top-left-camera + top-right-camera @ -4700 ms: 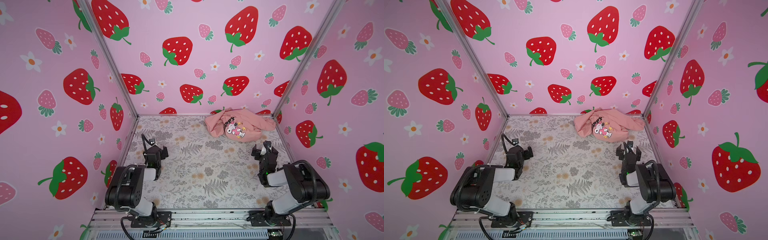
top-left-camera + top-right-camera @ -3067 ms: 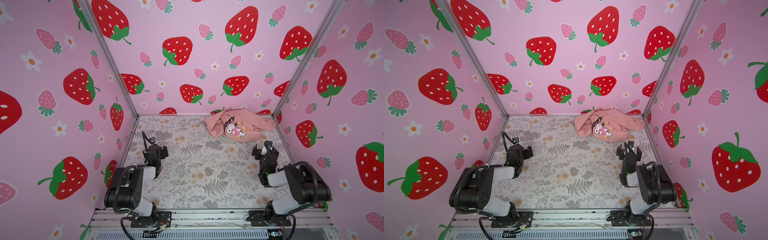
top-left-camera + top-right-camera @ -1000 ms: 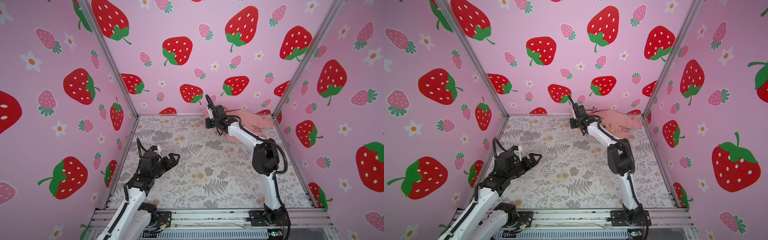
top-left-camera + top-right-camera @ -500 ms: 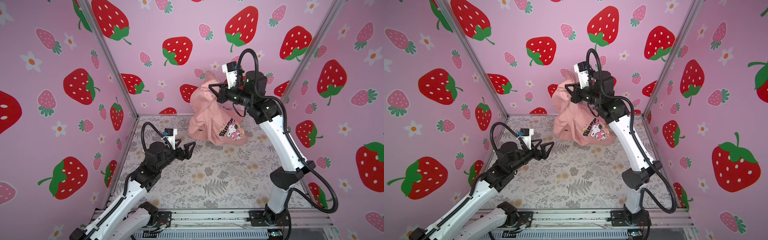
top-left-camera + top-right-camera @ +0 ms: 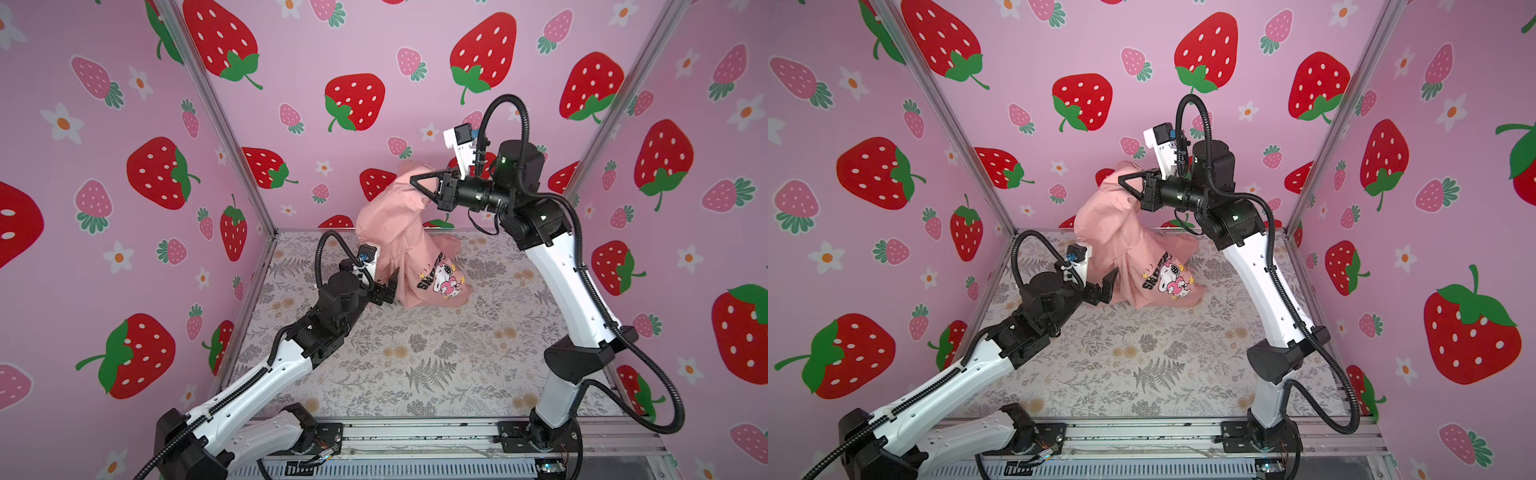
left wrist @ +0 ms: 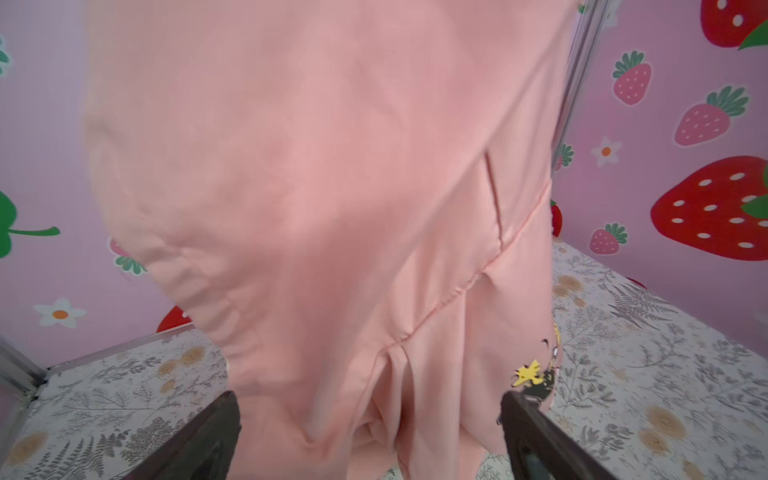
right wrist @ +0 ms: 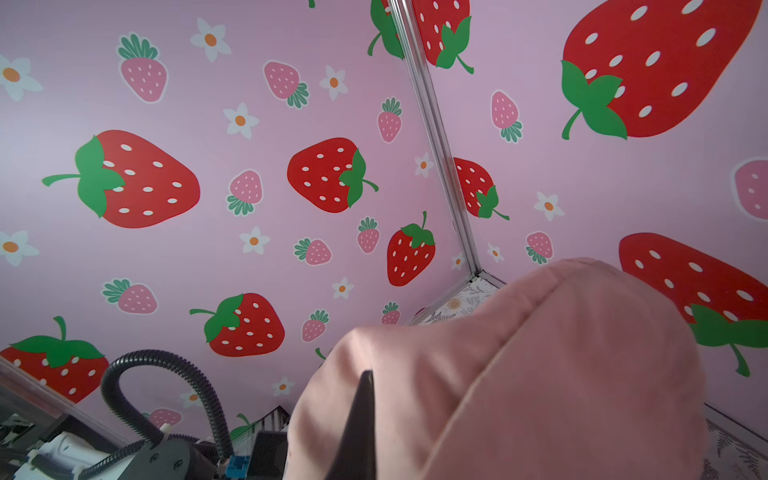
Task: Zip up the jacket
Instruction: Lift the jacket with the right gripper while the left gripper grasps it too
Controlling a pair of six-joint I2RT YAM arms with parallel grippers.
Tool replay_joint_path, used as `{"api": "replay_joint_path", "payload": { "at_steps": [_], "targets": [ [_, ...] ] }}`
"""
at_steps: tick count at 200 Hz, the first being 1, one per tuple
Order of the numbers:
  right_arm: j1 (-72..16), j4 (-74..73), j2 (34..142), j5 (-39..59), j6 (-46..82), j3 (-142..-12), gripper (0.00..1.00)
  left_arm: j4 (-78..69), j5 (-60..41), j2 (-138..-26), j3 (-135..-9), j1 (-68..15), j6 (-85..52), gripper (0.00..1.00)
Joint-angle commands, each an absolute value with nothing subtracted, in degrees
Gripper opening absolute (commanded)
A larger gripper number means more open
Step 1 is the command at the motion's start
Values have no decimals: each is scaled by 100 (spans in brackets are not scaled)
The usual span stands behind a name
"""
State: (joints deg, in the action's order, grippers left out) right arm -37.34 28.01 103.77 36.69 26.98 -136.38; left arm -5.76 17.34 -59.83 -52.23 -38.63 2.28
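The jacket needs to lie lengthwise for zipping, so the left gripper should next grab the jacket's hanging edge (image 5: 385, 260), away from the dog print (image 5: 442, 280).
The salmon-pink jacket (image 5: 395, 232) (image 5: 1117, 237) hangs bunched in the air at the back of the cell, and its lower part rests on the floor. The white dog print (image 5: 442, 280) (image 5: 1169, 282) faces front. My right gripper (image 5: 415, 183) (image 5: 1123, 180) is shut on the jacket's top fold; in the right wrist view the jacket (image 7: 540, 374) drapes over one dark finger (image 7: 365, 411). My left gripper (image 5: 392, 282) (image 5: 1106, 286) is open, low beside the jacket's left edge. In the left wrist view the jacket (image 6: 332, 187) hangs between its spread fingers (image 6: 222, 419). The zipper is hidden.
A floral mat (image 5: 415, 357) covers the floor. Strawberry-patterned walls (image 5: 353, 104) enclose three sides, with aluminium posts (image 5: 224, 120) at the back corners. A metal rail (image 5: 415, 436) runs along the front edge.
The right gripper took hold of the jacket at the back and lifted it off the floor. The left arm has reached forward until its open fingers flank the hanging fabric.
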Motion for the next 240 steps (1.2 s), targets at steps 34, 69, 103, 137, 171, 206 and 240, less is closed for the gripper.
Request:
{"api": "replay_joint_path", "payload": {
  "at_steps": [34,69,103,137,171,206,240],
  "targets": [
    [-3718,2675,9798,4123,2681,-13479,0,-504,1567,-4970,-5302,-3885,514,99],
    [-3718,2526,9748,4482,2805,-13252,0,-137,1108,-5222,-5678,-3884,792,99],
    [-3726,2401,9635,4579,2896,-13054,0,-175,674,-6245,-6477,-3885,1110,99],
    [-3727,2154,9402,4658,2995,-12587,0,-388,464,-7334,-7277,-3895,972,99],
    [-3726,1943,9151,4636,3071,-12111,0,-1520,734,-7892,-7364,-3887,354,82],
    [-3709,2030,8957,4590,2995,-11840,0,-2008,719,-8161,-7629,-3893,-223,28],
    [-3464,2221,8394,4097,2675,-11264,21,-2193,691,-7901,-7730,-3883,-483,0]
  ]
}}
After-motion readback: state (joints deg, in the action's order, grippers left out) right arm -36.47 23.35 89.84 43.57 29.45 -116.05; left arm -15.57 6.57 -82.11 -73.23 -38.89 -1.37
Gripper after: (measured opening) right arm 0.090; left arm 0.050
